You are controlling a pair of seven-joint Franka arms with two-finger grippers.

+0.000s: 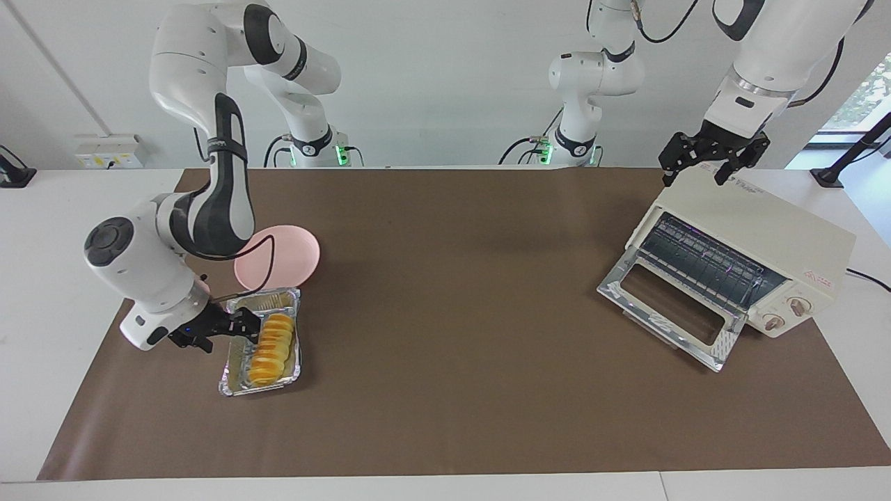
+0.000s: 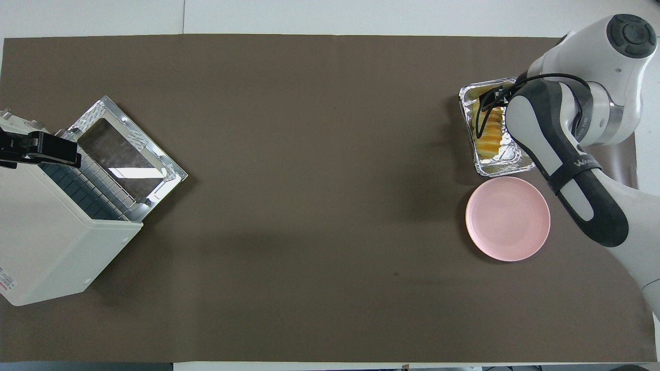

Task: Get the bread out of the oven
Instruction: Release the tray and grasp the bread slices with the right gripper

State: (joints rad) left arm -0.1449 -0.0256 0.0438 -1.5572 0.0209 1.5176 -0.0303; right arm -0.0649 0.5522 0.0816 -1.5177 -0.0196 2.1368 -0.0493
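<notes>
My right gripper picks up the bread by its upper end [image 2: 485, 102] next, to move it from the foil tray onto the pink plate [image 2: 507, 218].
The bread [image 1: 270, 348] [image 2: 488, 146], a ridged yellow-orange loaf, lies in a silver foil tray [image 1: 233, 384] [image 2: 502, 166] at the right arm's end of the table. My right gripper [image 1: 245, 325] [image 2: 491, 96] hangs open just over the loaf's end farthest from the robots and holds nothing; the overhead view mostly hides it under its arm. The cream oven [image 1: 766, 223] [image 2: 46, 242] stands at the left arm's end with its glass door [image 1: 616, 280] folded down and its wire rack [image 1: 703, 261] bare. My left gripper [image 1: 696, 174] [image 2: 41, 149] waits open above the oven's top.
A pink plate [image 1: 285, 254] [image 2: 508, 218] sits beside the foil tray, nearer to the robots. A brown mat [image 1: 452, 313] covers the table between tray and oven. The oven's cable [image 1: 866, 277] trails off its side.
</notes>
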